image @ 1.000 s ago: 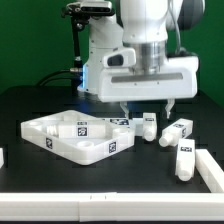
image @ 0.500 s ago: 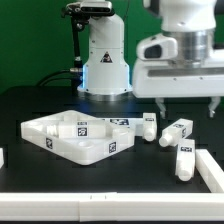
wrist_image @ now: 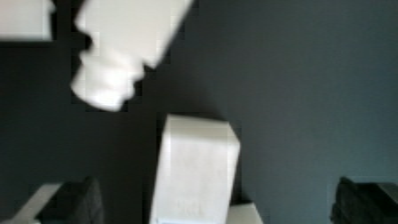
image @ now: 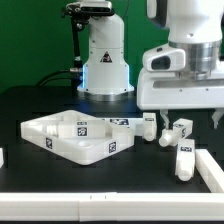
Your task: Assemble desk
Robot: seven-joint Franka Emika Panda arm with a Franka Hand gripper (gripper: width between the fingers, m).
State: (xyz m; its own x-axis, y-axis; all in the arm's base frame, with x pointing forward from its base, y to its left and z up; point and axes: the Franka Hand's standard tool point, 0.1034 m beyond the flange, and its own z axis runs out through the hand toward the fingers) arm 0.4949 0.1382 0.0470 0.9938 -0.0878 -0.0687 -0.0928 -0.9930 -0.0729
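The gripper's fingers are above the white leg (wrist_image: 192, 170) in the wrist view. The gripper isn't ready to close yet: it needs to go lower first and then close on the leg.
The desk's white rimmed panel (image: 75, 137) lies on the dark table at the exterior view's left, black-and-white tags on its walls. Three short white legs lie to its right: one (image: 148, 126) beside the panel's corner, one (image: 179, 129) further right, one (image: 185, 160) nearer the front. My gripper (image: 190, 120) hangs open above the leg nearest the front, one finger to either side and clear of it. In the wrist view that leg (wrist_image: 196, 170) lies lengthwise between the dark fingertips (wrist_image: 71, 200) of the gripper (wrist_image: 222, 205). Another leg (wrist_image: 121, 50) with a stepped end lies beyond it.
The arm's white base (image: 105, 60) stands behind the panel. A white angled bar (image: 211, 170) lies at the front right beside the nearest leg. A white strip (image: 100, 207) runs along the front edge, and a small white piece (image: 2, 157) shows at the far left.
The gripper has swung from above the panel's right end over to the exterior view's right, ending a little higher, over the loose legs. Its jaws stand a touch wider.
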